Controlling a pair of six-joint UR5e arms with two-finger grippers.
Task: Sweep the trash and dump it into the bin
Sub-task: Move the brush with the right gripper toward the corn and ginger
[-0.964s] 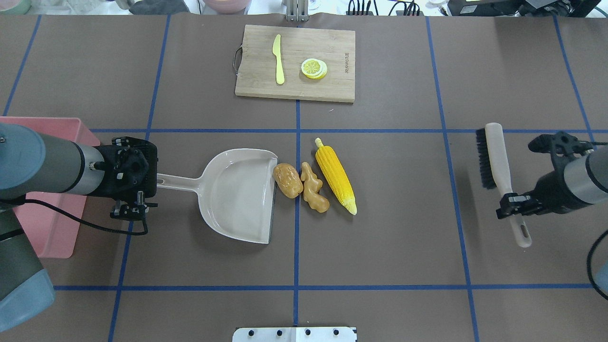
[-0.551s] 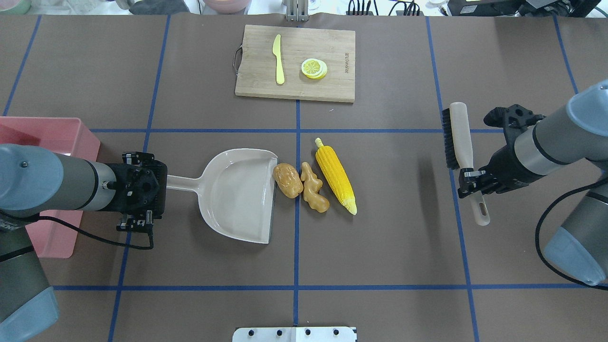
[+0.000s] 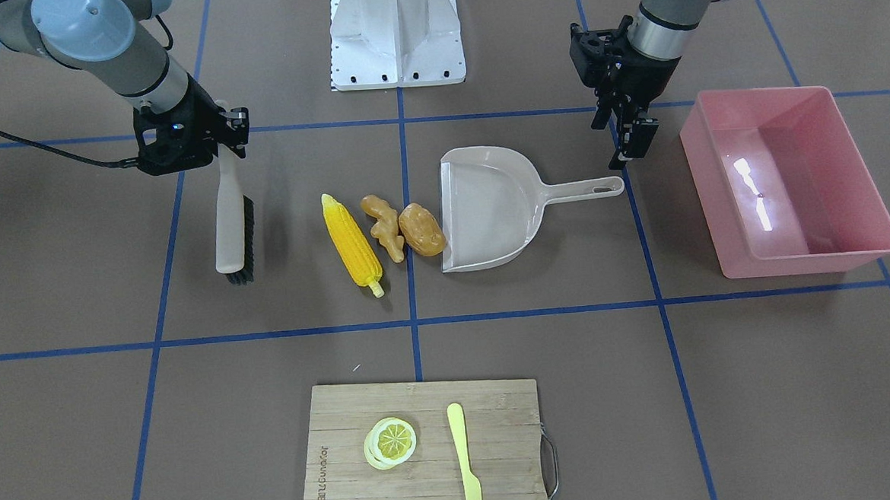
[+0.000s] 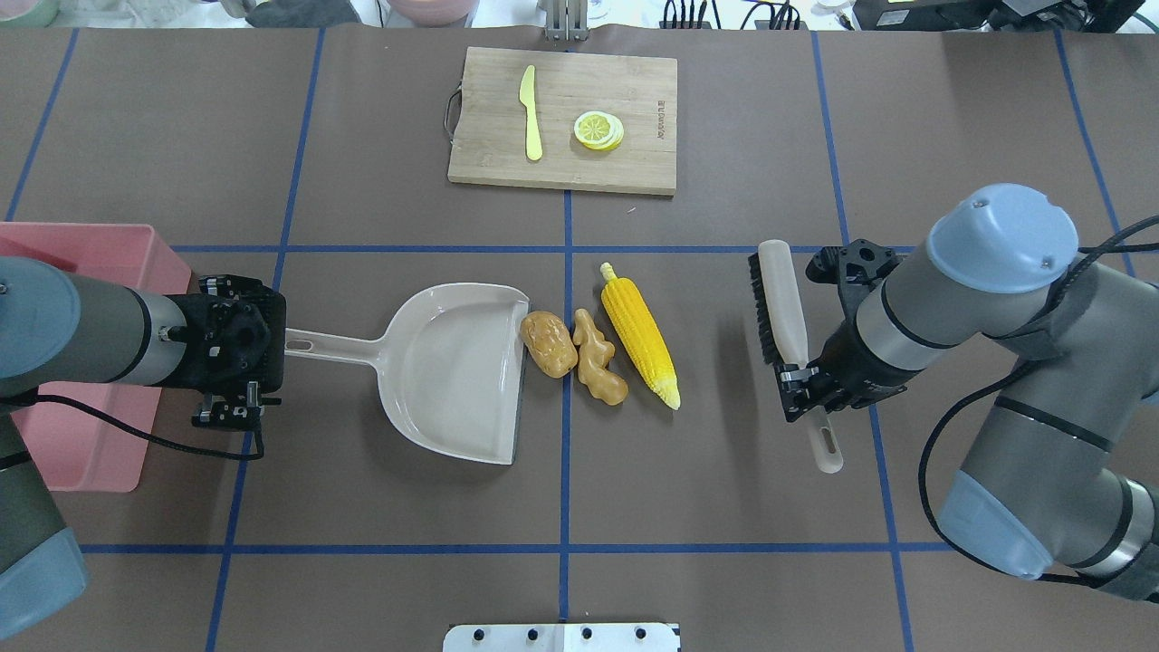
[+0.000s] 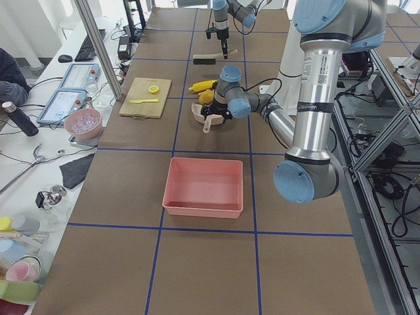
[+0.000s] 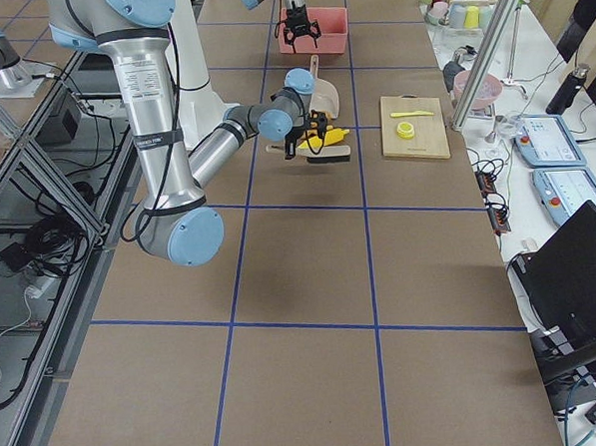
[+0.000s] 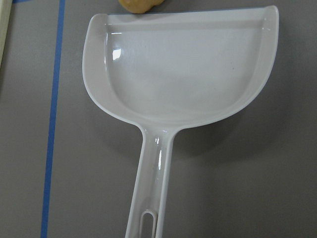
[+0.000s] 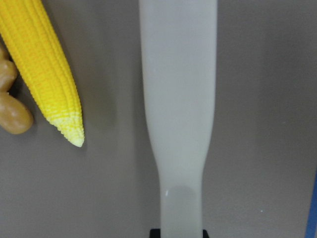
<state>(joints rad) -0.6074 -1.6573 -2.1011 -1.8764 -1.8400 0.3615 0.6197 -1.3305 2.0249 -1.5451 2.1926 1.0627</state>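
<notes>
The swept trash has to be carried to the bin, so my left gripper should next grab the dustpan by its slotted handle (image 3: 585, 188) (image 7: 151, 193).
The yellow corn cob (image 4: 638, 330), tan ginger root (image 4: 598, 362) and brown potato (image 4: 548, 344) lie side by side at the table's middle. The potato touches the open lip of the beige dustpan (image 4: 453, 371). My right gripper (image 4: 801, 385) is shut on the handle of a beige brush (image 4: 779, 299). The brush sits a short gap right of the corn, with its black bristles facing it. My left gripper (image 4: 237, 349) points down over the end of the dustpan handle, open and empty. The pink bin (image 3: 811, 261) stands empty on my left.
A wooden cutting board (image 4: 561, 118) with a pale yellow knife (image 4: 530, 113) and a lemon slice (image 4: 598, 129) lies at the far side. The robot's base plate (image 4: 561, 637) is at the near edge.
My right arm has carried the brush leftward, to just beside the corn. My left gripper moved right toward the dustpan handle, then back a little. The trash and dustpan have not moved.
</notes>
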